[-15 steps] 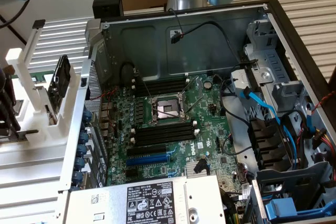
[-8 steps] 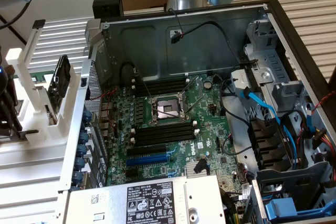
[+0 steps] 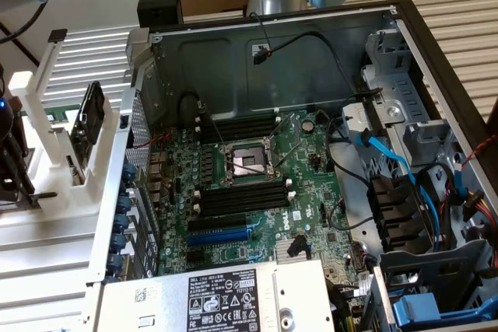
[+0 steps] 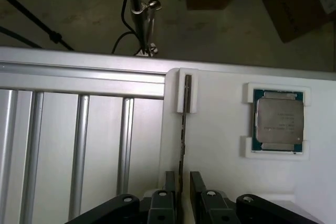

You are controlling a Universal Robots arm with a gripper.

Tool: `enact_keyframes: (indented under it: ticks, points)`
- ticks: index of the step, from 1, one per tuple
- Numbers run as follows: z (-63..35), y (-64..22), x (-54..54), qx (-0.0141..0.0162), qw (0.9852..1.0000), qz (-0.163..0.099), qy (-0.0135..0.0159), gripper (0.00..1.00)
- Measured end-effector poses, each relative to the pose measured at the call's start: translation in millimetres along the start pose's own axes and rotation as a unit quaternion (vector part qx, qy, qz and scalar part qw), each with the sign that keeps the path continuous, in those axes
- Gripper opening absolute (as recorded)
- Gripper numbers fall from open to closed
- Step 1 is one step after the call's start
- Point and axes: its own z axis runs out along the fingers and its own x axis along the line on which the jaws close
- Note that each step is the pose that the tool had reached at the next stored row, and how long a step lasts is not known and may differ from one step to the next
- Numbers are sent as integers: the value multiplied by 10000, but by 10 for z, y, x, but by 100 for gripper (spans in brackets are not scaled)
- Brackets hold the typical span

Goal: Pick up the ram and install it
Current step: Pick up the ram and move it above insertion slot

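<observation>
A white bracket wraps the ram's end, so my gripper must next grab the ram by the middle of its upper long edge, which is free.
The ram is a thin green stick seen edge-on, standing on its long edge in a white holder; its far end sits in a white bracket. My gripper is open, one dark finger on each side of the stick's near end, with the stick in the gap between the fingers. In the exterior view the open computer case shows its green motherboard, with long black memory slots above the processor socket and more memory slots below it.
A processor chip lies in white corner brackets beside the ram. Ribbed aluminium table borders the holder, with floor and cardboard boxes beyond its edge. Inside the case are a blue expansion slot, blue cables and a power supply.
</observation>
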Motion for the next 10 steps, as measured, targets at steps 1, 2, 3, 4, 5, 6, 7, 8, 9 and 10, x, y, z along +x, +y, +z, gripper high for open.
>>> enact_keyframes:
  ticks: [1, 2, 3, 4, 5, 6, 7, 8, 9, 10]
  points:
    - [1, 0, 0, 0, 10000, 0, 0, 26]
    - [0, 0, 0, 0, 10000, 0, 0, 26]
    - [0, 0, 0, 0, 10000, 0, 0, 26]
    - [0, 0, 0, 0, 10000, 0, 0, 26]
    - [0, 0, 0, 0, 10000, 0, 0, 24]
    - [0, 0, 0, 0, 10000, 0, 0, 17]
    - [0, 0, 0, 0, 10000, 0, 0, 13]
    - [0, 0, 0, 0, 10000, 0, 0, 13]
    - [0, 0, 0, 0, 10000, 0, 0, 13]
    - [0, 0, 0, 0, 10000, 0, 0, 13]
